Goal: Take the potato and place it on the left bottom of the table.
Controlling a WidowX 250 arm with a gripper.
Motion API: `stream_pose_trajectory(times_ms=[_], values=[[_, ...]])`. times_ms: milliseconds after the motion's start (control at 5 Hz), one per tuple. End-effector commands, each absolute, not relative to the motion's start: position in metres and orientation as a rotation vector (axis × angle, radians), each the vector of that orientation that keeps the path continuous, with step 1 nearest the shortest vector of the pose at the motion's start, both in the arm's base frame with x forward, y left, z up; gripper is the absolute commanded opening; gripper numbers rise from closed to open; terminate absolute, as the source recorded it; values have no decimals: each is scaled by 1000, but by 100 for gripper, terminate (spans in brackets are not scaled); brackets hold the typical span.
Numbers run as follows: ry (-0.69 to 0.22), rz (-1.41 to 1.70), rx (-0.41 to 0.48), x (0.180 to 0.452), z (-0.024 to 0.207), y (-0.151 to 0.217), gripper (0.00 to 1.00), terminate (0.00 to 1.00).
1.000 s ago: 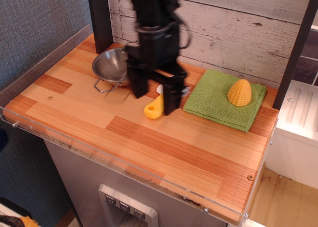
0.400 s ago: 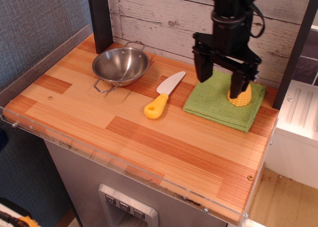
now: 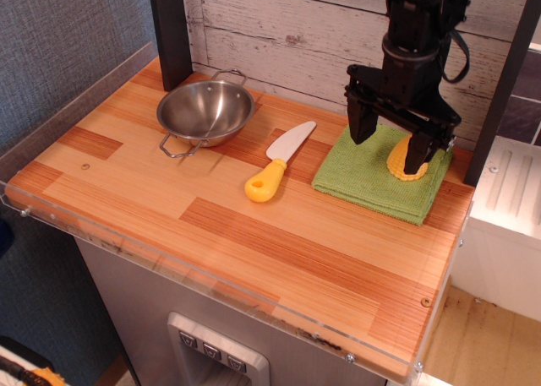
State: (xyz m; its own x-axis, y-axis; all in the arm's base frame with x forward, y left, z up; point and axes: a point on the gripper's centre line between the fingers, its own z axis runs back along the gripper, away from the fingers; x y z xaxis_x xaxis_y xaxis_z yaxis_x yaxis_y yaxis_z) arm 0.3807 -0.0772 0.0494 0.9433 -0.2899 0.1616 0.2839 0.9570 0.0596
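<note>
Next, my gripper takes hold of the ridged yellow sides of the corn cob (image 3: 396,160), to put it down at the left bottom of the table.
The corn cob, a small yellow ridged dome, sits on a green cloth (image 3: 363,182) at the back right of the wooden table (image 3: 279,251). My black gripper (image 3: 386,152) is open and hangs low over the cloth. Its two fingers straddle the corn cob's place, the left one over the cloth and the right one (image 3: 417,154) in front of the corn cob, hiding part of it. I cannot tell whether the fingers touch the corn cob. The table's left front area lies far from the gripper.
A steel bowl (image 3: 205,111) with wire handles stands at the back left. A knife (image 3: 275,168) with a white blade and yellow handle lies mid-table, left of the cloth. A clear acrylic rim (image 3: 169,272) edges the table. Dark posts stand at the back.
My gripper swung from above the knife at mid-table to the right, over the green cloth, then shifted slightly right and lower around the corn cob. The jaws stay open.
</note>
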Motion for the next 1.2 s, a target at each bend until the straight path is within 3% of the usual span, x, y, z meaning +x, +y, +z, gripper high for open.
stream_pose_trajectory(times_ms=[0, 200, 400, 600, 800, 1000], values=[[-286, -295, 37, 400, 50, -88, 100, 0], [-291, -284, 4, 409, 42, -92, 100, 0], [-288, -287, -15, 407, 40, -95, 0, 0], [-308, -297, -44, 401, 55, -96, 0, 0], [-369, -281, -110, 388, 86, -76, 0, 0], [-358, -222, -115, 371, 100, -36, 0, 0]])
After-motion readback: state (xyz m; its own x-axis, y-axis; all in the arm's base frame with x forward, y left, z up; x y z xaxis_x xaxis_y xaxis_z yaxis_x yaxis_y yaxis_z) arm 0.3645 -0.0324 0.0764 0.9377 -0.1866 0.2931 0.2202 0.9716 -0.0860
